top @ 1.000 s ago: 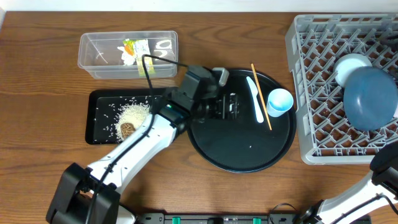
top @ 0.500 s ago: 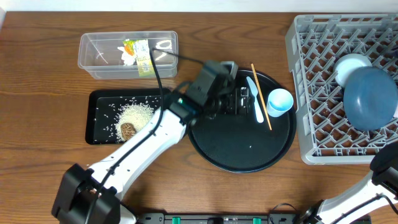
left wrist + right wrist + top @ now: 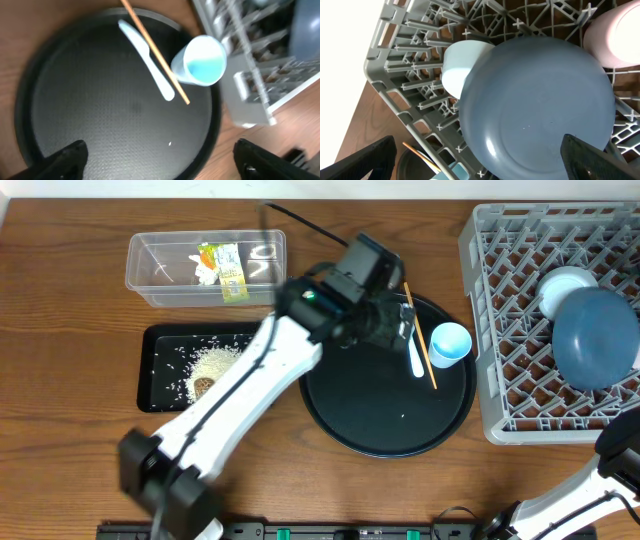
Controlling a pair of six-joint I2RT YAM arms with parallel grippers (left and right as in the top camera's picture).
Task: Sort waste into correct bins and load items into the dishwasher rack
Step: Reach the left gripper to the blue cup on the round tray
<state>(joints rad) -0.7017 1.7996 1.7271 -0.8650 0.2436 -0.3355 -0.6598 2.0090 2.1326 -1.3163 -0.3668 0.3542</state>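
My left gripper pinches the light blue cup by its side (image 3: 436,354) next, to load it into the grey rack (image 3: 500,330).
My left gripper (image 3: 403,320) hovers open and empty over the back of the round black tray (image 3: 390,430), just left of the white utensil (image 3: 415,358). The thin chopstick (image 3: 428,365) and the light blue cup (image 3: 450,343) lie right of the utensil. In the left wrist view the gripper (image 3: 162,162) is well short of the utensil (image 3: 160,85), chopstick (image 3: 155,52) and cup (image 3: 200,60). My right gripper (image 3: 482,160) stands open above the blue plate (image 3: 535,105), white bowl (image 3: 457,67) and pink cup (image 3: 615,35) in the grey rack (image 3: 500,330).
The clear tub (image 3: 150,270) at the back left holds the printed wrapper (image 3: 225,265) and white tissue (image 3: 207,272). The shallow black tray (image 3: 160,360) in front of it holds rice (image 3: 215,363) and a brown lump (image 3: 205,388). The left arm stretches diagonally across the table.
My left gripper has swung right and toward the back across the round tray, ending beside the utensil, its jaws a touch wider. The right gripper has moved a little to the right, and the dishes have not moved.
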